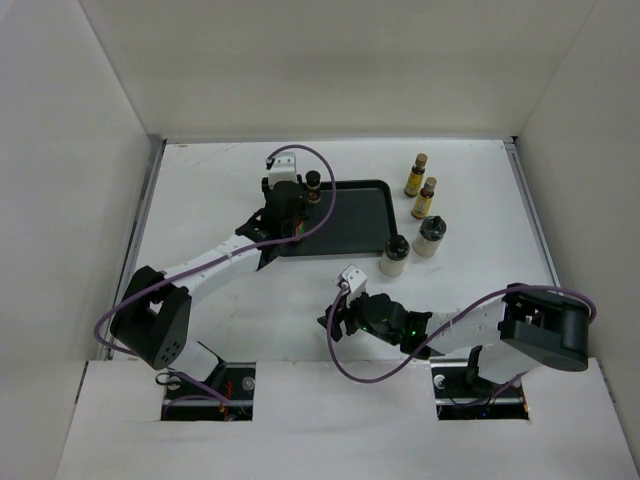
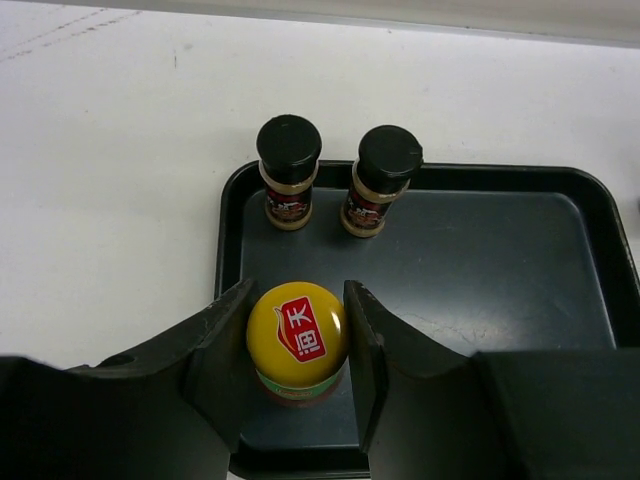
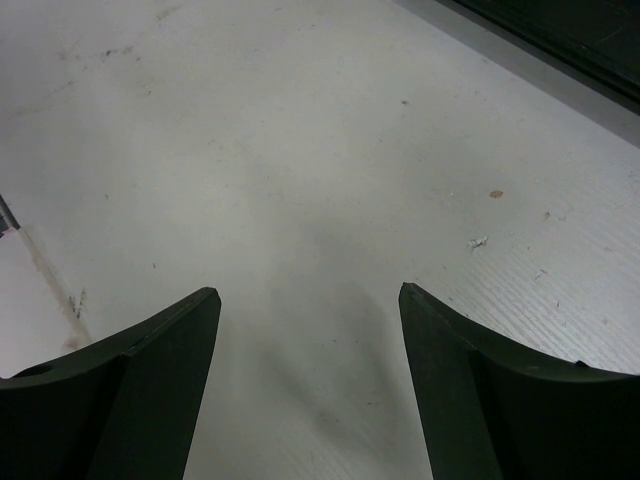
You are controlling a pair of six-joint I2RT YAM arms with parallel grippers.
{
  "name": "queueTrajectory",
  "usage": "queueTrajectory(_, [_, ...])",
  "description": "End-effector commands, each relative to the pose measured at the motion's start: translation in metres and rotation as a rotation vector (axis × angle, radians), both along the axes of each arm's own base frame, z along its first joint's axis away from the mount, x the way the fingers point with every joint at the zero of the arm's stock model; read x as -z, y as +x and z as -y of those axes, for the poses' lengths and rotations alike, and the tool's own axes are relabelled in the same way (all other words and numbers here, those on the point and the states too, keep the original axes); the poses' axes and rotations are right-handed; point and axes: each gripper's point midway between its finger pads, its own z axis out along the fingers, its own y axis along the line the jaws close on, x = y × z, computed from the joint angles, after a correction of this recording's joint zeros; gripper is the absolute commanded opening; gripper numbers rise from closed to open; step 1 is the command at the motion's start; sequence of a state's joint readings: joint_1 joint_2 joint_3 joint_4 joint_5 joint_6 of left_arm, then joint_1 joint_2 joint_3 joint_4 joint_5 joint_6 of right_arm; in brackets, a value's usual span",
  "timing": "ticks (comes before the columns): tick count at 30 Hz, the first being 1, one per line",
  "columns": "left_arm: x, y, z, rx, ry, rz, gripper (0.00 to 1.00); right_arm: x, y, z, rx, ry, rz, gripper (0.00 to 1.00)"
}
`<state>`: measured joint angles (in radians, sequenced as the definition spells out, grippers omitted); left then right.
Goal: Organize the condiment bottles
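Observation:
The red bottle is upright inside the tray's rim and would stand in the near corner of the tray, so my left gripper opens next.
The red bottle with green label and yellow cap (image 2: 297, 335) stands in the near left corner of the black tray (image 2: 480, 260). My left gripper (image 2: 298, 290) is shut on it, one finger on each side of the cap. Two short dark brown, black-capped bottles (image 2: 289, 170) (image 2: 382, 178) stand side by side at the tray's far left. In the top view only one of them (image 1: 313, 182) shows behind my left gripper (image 1: 285, 215). Two slim yellow-labelled bottles (image 1: 416, 175) (image 1: 425, 198) and two pale jars (image 1: 431, 237) (image 1: 395, 255) stand on the table right of the tray. My right gripper (image 1: 335, 320) (image 3: 308, 290) is open and empty over bare table.
The tray (image 1: 360, 215) lies at the table's middle back, its right part bare. White walls close in the table on the left, back and right. A purple cable loops above each arm.

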<state>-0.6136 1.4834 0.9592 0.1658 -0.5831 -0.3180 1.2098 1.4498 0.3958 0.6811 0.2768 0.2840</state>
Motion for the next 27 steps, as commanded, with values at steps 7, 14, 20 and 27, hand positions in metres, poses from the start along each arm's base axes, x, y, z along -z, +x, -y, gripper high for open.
queueTrajectory(7, [-0.022,0.0,0.005,0.001,-0.082,0.094,0.51,-0.021,0.005,-0.011,-0.001,0.076,0.02,0.79])
queueTrajectory(14, [-0.04,-0.01,-0.003,-0.009,-0.108,0.136,0.87,-0.023,0.005,-0.011,0.0,0.083,0.024,0.79])
queueTrajectory(20, [-0.091,-0.03,-0.036,-0.057,-0.197,0.277,1.0,-0.025,0.0,-0.016,-0.016,0.084,0.03,0.62])
queueTrajectory(27, [-0.095,-0.081,-0.117,-0.297,-0.306,0.443,1.0,-0.057,-0.004,-0.027,0.008,0.071,0.078,0.22])
